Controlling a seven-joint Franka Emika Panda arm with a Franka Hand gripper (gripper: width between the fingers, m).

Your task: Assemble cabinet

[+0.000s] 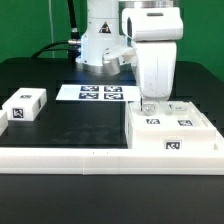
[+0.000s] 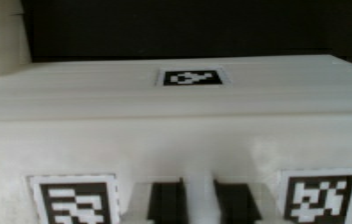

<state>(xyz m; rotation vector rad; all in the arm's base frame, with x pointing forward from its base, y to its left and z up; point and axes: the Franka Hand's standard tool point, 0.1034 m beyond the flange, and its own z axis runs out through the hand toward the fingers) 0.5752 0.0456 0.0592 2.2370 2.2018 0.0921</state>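
Note:
The tagged white cabinet part is against the white frame and would stay there, so I should open my gripper.
The cabinet (image 1: 176,130) is a large white box with tags on its top, lying at the exterior view's right, close to the front rail. My gripper (image 1: 147,104) points straight down at its rear corner on the exterior view's left. In the wrist view the cabinet (image 2: 173,110) fills the picture, with three tags showing. My gripper (image 2: 201,190) has its two dark fingers (image 2: 169,200) close together, with a thin white strip of the cabinet between them. A small tagged white block (image 1: 25,105) lies apart at the exterior view's left.
The marker board (image 1: 99,93) lies flat in front of the robot's base. A long white border rail (image 1: 70,154) runs along the table's front edge. The table top is black.

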